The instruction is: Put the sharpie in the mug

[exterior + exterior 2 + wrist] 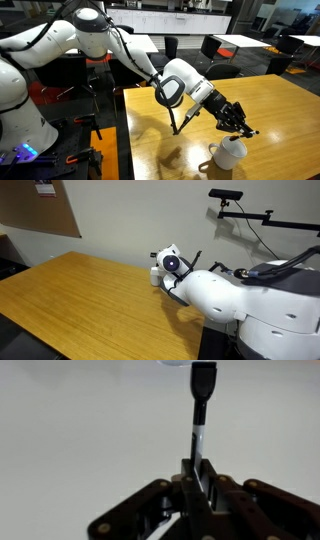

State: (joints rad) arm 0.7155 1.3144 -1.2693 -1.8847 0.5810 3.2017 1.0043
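Note:
The sharpie's tip reaches over the white mug's rim, so it is time to open my gripper now: the sharpie would drop into the mug.
My gripper (241, 127) is shut on the sharpie (200, 415), a thin black marker that sticks out from the jaws (197, 468) in the wrist view. The gripper hovers just above the white mug (229, 152), which stands on the wooden table near its front edge, handle toward the left. In an exterior view the mug (156, 276) is mostly hidden behind the arm. In the wrist view a sliver of the mug's white rim (176, 363) shows at the top edge, next to the marker's tip.
The wooden table (280, 110) stretches to the right and back. Dark chairs and white tables (240, 42) stand behind it. The robot's white base (270, 305) fills one side of the table edge. A corkboard (40, 205) hangs on the wall.

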